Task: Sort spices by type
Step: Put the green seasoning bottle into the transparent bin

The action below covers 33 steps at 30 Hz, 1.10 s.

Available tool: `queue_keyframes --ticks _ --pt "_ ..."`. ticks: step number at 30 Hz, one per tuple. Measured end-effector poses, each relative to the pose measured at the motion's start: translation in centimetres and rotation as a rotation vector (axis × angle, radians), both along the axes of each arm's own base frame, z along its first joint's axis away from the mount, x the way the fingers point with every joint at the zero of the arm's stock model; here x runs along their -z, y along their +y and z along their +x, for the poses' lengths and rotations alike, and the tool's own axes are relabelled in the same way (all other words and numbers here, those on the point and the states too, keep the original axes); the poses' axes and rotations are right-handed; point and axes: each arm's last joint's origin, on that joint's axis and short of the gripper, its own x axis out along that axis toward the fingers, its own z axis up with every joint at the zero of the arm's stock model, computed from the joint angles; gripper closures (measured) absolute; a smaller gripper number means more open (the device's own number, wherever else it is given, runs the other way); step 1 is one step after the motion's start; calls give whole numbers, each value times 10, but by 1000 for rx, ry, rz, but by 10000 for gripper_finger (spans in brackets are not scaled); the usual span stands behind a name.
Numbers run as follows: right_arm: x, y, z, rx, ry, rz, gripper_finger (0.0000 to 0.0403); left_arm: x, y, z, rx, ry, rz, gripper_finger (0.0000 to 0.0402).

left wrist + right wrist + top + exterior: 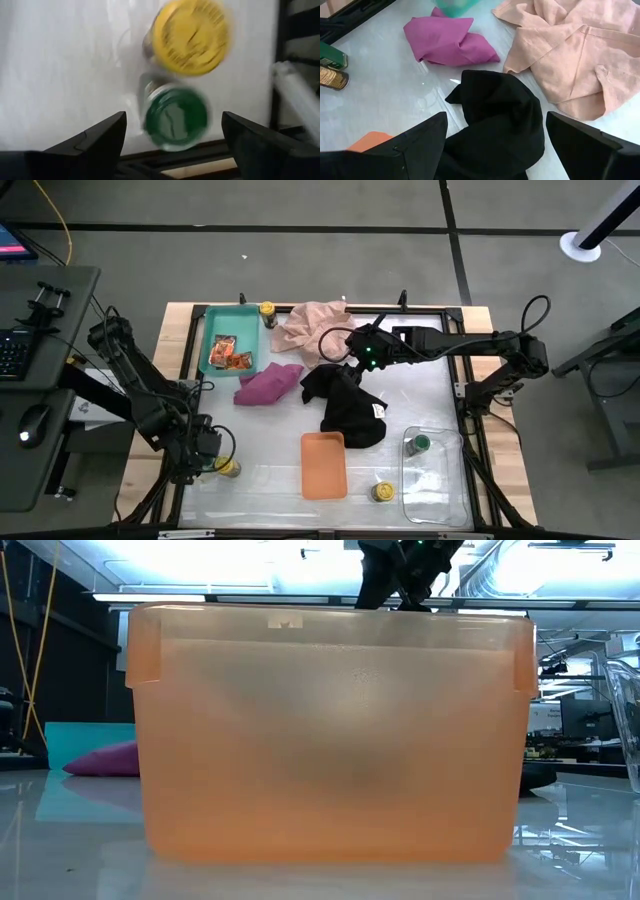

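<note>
It isn't time to close on the jar yet: my left gripper's fingers on either side stop above the green lid (176,120) in the left wrist view and would miss, so my left gripper needs to move lower first.
My left gripper (212,460) (172,120) is open at the table's near left corner. Its fingers stand on either side of a green-lidded jar (176,117), with a yellow-lidded jar (191,36) (229,468) just beyond it. My right gripper (340,368) (495,120) is open above the black cloth (350,402) (495,107) at mid-table, and shows raised in the low view (405,575). Orange-red packets (228,353) lie in the teal tray (212,320). A green-lidded jar (421,443) stands in the clear tray (440,480). Other yellow-lidded jars stand at the far edge (267,311) and near the front (383,491).
The orange tray (323,465) (330,740) sits near the front middle and fills the low view. A magenta cloth (268,383) (447,42) and a pink cloth (312,325) (570,55) lie beside the black one. A black frame rims the table (470,380).
</note>
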Motion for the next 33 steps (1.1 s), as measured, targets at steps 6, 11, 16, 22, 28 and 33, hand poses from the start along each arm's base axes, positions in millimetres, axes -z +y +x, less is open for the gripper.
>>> queue_keyframes --ticks 6,11,16,22,28,33 --pt "0 0 0 10 0 -5 69 18 1 -2 -32 9 -3 87" --pt "0 0 0 10 1 -5 69 20 -3 2 -26 -36 -49 87" --pt "0 0 0 9 1 -5 69 30 0 -1 -9 -21 -21 87" --pt "0 0 -1 9 8 -4 69 39 0 -1 43 -40 -29 96" --pt "1 0 -1 10 12 -5 69 39 0 -1 106 -60 -17 123" --pt "1 0 -1 13 14 -9 69 39 0 -1 171 -75 0 186"
